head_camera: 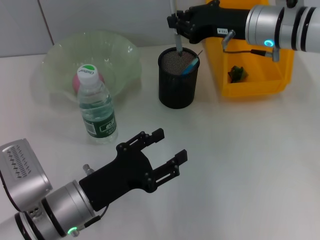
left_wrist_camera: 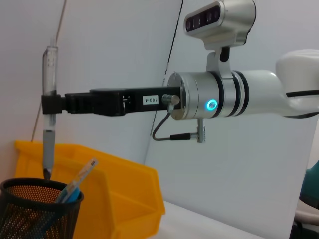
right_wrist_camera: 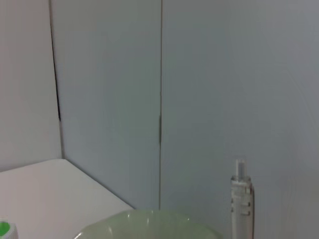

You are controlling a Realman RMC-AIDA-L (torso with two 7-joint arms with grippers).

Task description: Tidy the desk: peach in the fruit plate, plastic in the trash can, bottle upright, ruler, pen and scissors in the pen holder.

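The clear pen's lower end hangs inside the rim of the black mesh pen holder, so it is time for my right gripper to open now.
My right gripper is shut on a clear pen, which hangs upright with its tip at the mouth of the black mesh pen holder. The left wrist view shows the same pen over the holder, held by the right gripper. A blue and clear item leans inside the holder; whether it is the ruler I cannot tell. The bottle stands upright before the green fruit plate, where the pink peach lies. Green plastic sits in the yellow trash can. My left gripper is open low over the table.
The yellow bin stands right beside the pen holder. White table stretches between my left gripper and the holder. A grey wall rises behind the table.
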